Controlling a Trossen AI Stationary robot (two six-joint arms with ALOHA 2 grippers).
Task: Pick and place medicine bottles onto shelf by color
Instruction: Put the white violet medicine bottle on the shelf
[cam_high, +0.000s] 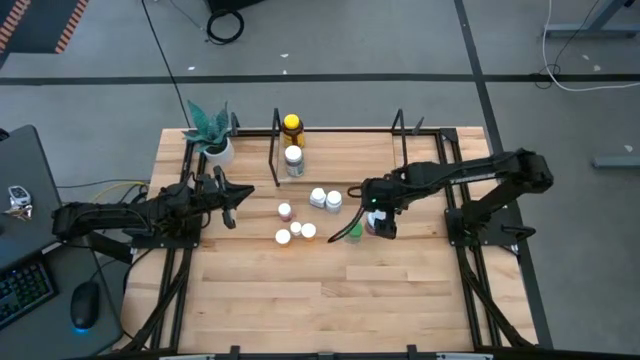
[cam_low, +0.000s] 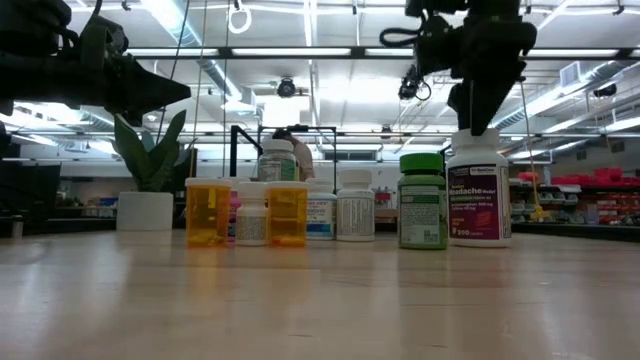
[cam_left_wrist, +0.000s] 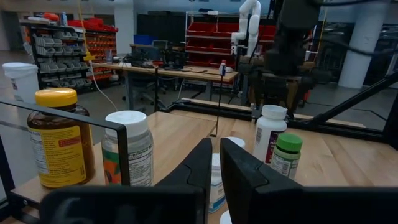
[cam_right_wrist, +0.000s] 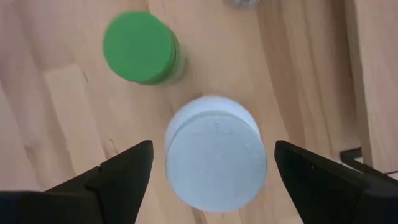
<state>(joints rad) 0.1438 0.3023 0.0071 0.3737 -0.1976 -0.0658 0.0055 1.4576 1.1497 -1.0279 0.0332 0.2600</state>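
The right gripper grabs the white-capped bottle by its cap end (cam_right_wrist: 216, 160) next, leaving the bottle's base free to stand on the shelf.
My right gripper (cam_right_wrist: 211, 152) is open and hangs over the white-capped medicine bottle with the dark red label (cam_low: 478, 190), one finger on either side of its cap (cam_right_wrist: 214, 158) without touching it. A green-capped bottle (cam_right_wrist: 138, 46) stands on the table just beside it. Several more small bottles (cam_high: 308, 215) stand in a loose group at the table's middle. On the shelf (cam_high: 275, 150), an amber yellow-capped bottle (cam_left_wrist: 59, 137) and a white-capped bottle (cam_left_wrist: 134, 152) stand behind its black rail. My left gripper (cam_high: 235, 200) waits slightly open near the table's left side, raised above the table.
A white pot with a green plant (cam_high: 215, 145) stands at the far left corner next to the shelf. The shelf's black uprights (cam_high: 400, 130) rise along the far edge. Two orange bottles (cam_low: 245, 212) stand nearest the low camera. Bare wood (cam_high: 330, 290) spans the near half.
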